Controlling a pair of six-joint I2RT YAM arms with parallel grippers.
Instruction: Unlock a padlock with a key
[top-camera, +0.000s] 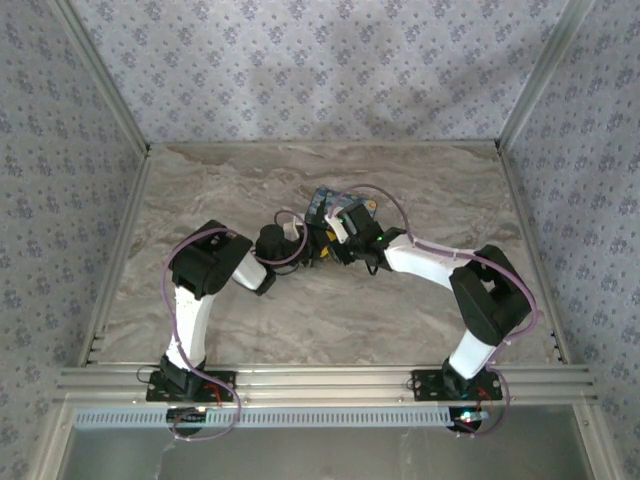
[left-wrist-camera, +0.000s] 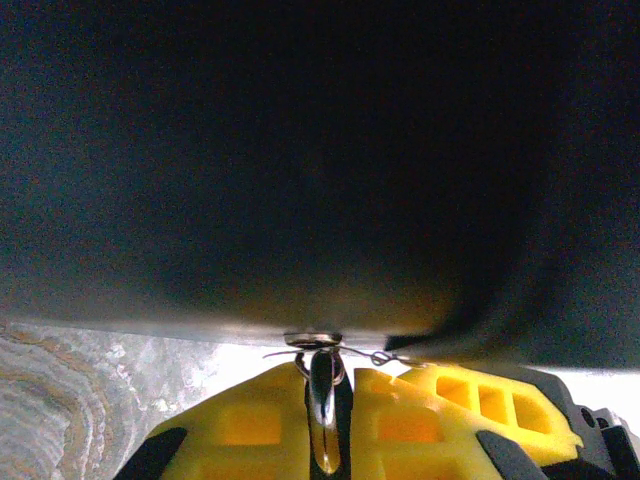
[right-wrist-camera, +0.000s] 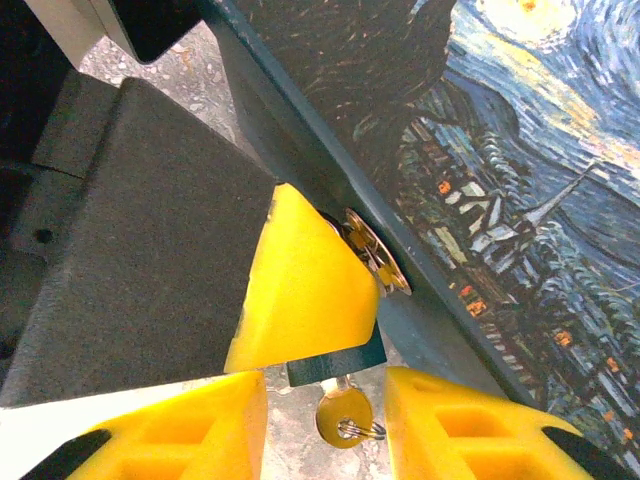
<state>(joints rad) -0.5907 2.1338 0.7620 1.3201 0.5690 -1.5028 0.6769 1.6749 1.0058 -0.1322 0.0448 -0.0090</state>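
My right gripper grabs the gold key by its flat head (right-wrist-camera: 343, 417) at the padlock's bottom next, then uses the key as a handle to work the padlock off the box's latch.
The padlock (right-wrist-camera: 336, 364) hangs from a shiny metal fitting (right-wrist-camera: 376, 262) on the edge of the starry-night box (right-wrist-camera: 520, 170). Just its dark lower end shows below a yellow finger (right-wrist-camera: 300, 285) of my left gripper. A gold key (right-wrist-camera: 342, 414) with a wire ring sticks out of its underside. My right gripper (right-wrist-camera: 325, 432) is open, its yellow fingers (right-wrist-camera: 470, 430) on either side of the key without touching it. In the left wrist view my left gripper (left-wrist-camera: 325, 378) is shut on a shiny metal piece, the padlock (left-wrist-camera: 322, 410) seen edge-on, right under the dark box (left-wrist-camera: 320, 160). Both grippers meet at the box (top-camera: 324, 203) in the top view.
The box stands mid-table on the marble top (top-camera: 250, 320). Patterned walls (top-camera: 320, 60) and metal frame posts close the back and sides. The arms' elbows (top-camera: 205, 262) and cables spread to both sides of the box.
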